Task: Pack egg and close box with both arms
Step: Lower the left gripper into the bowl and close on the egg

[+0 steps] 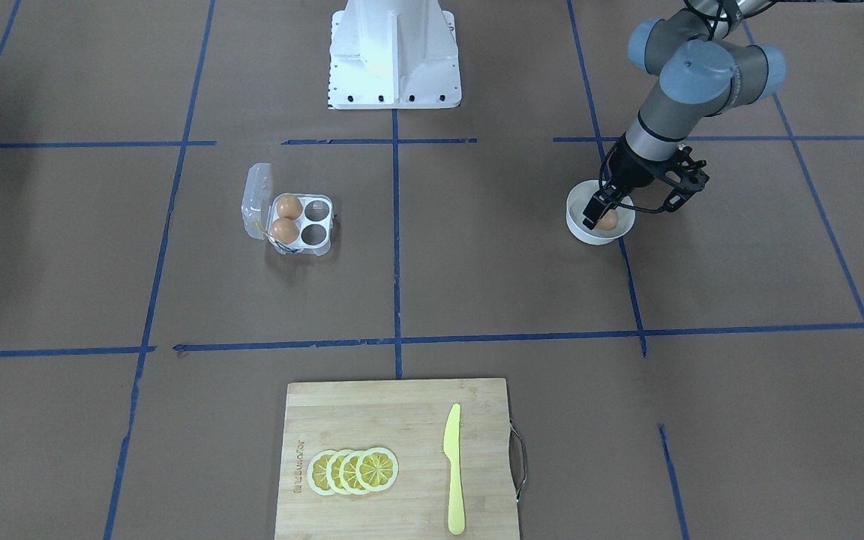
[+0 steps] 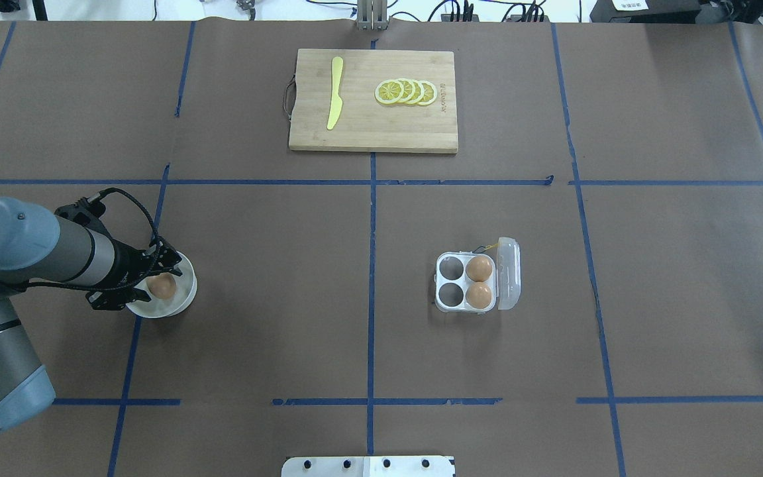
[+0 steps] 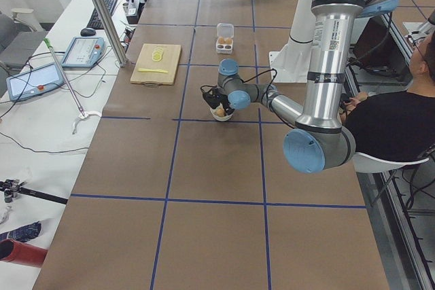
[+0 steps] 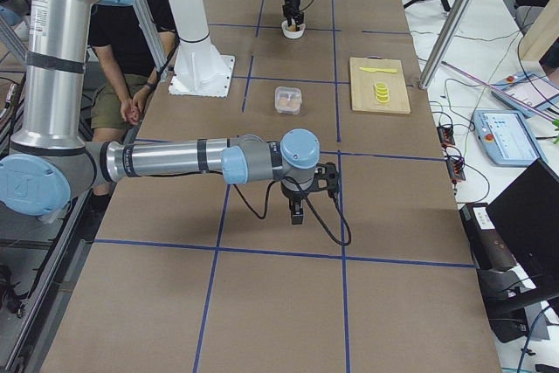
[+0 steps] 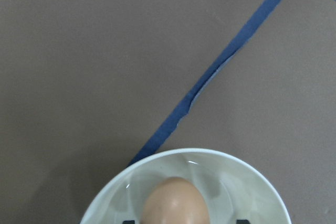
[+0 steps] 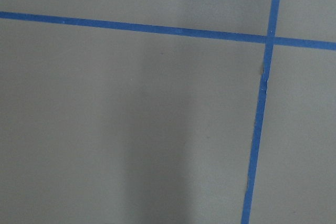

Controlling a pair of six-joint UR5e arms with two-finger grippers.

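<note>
I will next grab the tan-brown egg by its rounded body (image 1: 608,219) with my left gripper to pack the box (image 1: 303,223).
A tan-brown egg (image 1: 609,220) lies in a round white bowl (image 1: 580,231). My left gripper (image 1: 610,213) reaches down into the bowl, open, with one finger on each side of the egg. The left wrist view shows the egg (image 5: 175,204) in the bowl (image 5: 239,182) with a gap to each fingertip. The clear four-cell box (image 2: 451,279) stands with its lid (image 2: 509,275) open and two eggs (image 2: 479,268) (image 2: 479,295) in the cells next to the lid. My right gripper (image 4: 298,213) shows only in the exterior right view, above bare table, and I cannot tell its state.
A wooden cutting board (image 2: 361,126) at the far side carries a yellow knife (image 2: 335,93) and lemon slices (image 2: 406,92). The white base block (image 1: 394,56) stands at the robot's edge. Blue tape lines cross the brown paper.
</note>
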